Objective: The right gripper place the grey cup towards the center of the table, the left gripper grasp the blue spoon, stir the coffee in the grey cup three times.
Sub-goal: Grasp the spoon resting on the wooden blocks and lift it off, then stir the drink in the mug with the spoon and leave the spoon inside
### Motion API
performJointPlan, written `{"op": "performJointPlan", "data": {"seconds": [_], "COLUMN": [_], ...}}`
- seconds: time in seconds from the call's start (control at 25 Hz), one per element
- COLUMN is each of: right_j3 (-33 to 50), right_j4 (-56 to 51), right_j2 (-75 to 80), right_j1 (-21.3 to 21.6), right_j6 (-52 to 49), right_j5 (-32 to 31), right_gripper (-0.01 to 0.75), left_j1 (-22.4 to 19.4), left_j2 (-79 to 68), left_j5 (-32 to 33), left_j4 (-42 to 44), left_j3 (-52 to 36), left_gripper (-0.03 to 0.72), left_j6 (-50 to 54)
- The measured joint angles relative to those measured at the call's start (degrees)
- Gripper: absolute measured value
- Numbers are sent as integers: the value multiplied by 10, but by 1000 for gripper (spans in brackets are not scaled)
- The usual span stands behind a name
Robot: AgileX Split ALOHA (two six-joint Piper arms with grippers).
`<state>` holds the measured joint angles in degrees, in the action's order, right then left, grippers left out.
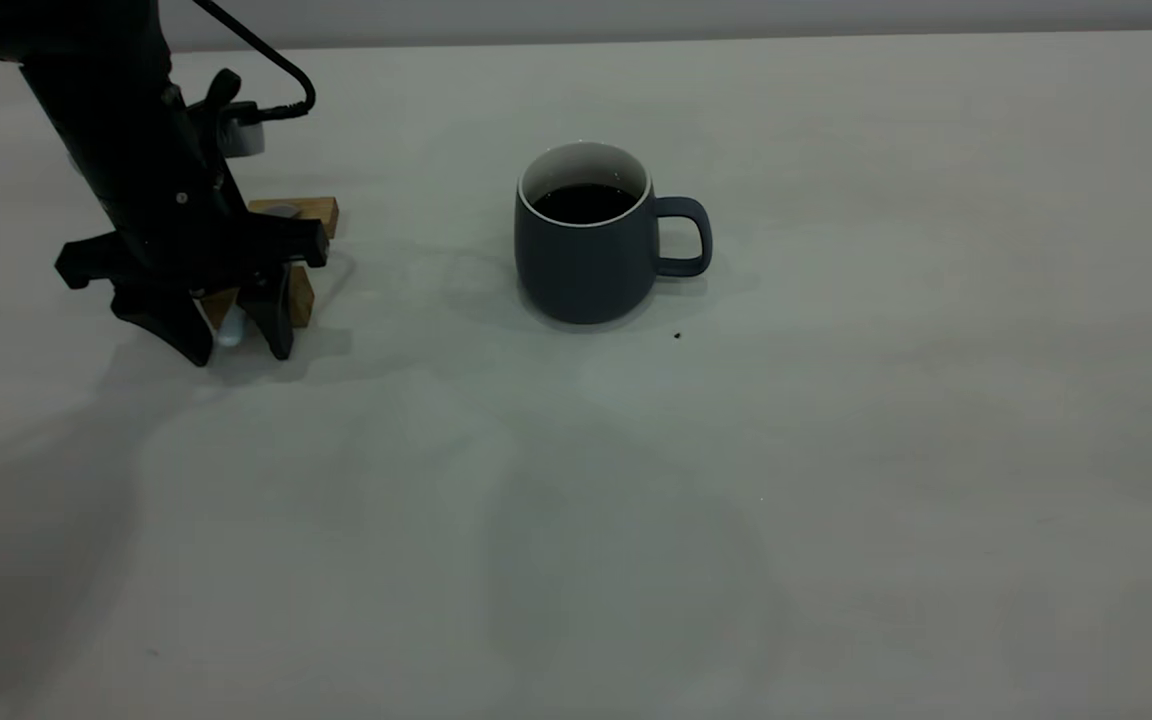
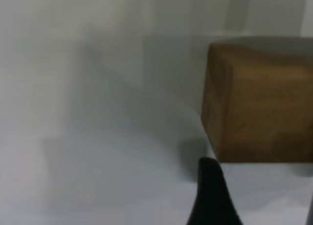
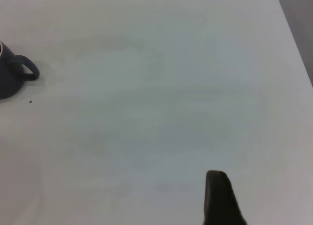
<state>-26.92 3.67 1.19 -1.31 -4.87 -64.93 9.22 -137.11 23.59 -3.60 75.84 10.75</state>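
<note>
The left gripper grabs the blue spoon by its pale handle next, to stir the coffee in the grey cup with the spoon's bowl.
The grey cup stands upright near the middle of the table, handle to the right, with dark coffee inside. At the far left my left gripper is open and points down. Its two fingers straddle the pale end of the blue spoon, which lies across two wooden blocks. In the left wrist view one finger shows close to a block. My right gripper is out of the exterior view. One finger stands alone over bare table, far from the cup.
Two tan wooden blocks sit under the spoon just behind the left gripper. A tiny dark speck lies right of the cup's base. The table's far edge runs along the top of the exterior view.
</note>
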Motion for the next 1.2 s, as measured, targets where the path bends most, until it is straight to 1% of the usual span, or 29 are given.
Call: {"op": "performJointPlan", "data": {"seconds": [0.08,0.2,0.28,0.44,0.48,0.68,0.84,0.92,1.08,1.2], "right_j3": [0,0,0,0,0,0,0,0,0,0], "right_j4": [0,0,0,0,0,0,0,0,0,0], "right_j2": [0,0,0,0,0,0,0,0,0,0], "right_j1": [0,0,0,0,0,0,0,0,0,0], "right_j6": [0,0,0,0,0,0,0,0,0,0], "right_j5": [0,0,0,0,0,0,0,0,0,0], "right_gripper": [489,489,489,489,489,489,489,489,489,489], "left_j1": [0,0,0,0,0,0,0,0,1,12], "left_j2": [0,0,0,0,0,21,78,114,170,192], "left_j5": [-3,-4,-4,-4,-4,16,66,102,170,202], "left_j4": [0,0,-1,-2,-2,-2,-6,-26,-124,-237], "left_j3": [0,1,1,1,1,1,1,1,1,1], "left_gripper": [531,443,364,155,129,131,131,131,131,131], "left_j6": [0,0,0,0,0,0,1,1,-11,-72]}}
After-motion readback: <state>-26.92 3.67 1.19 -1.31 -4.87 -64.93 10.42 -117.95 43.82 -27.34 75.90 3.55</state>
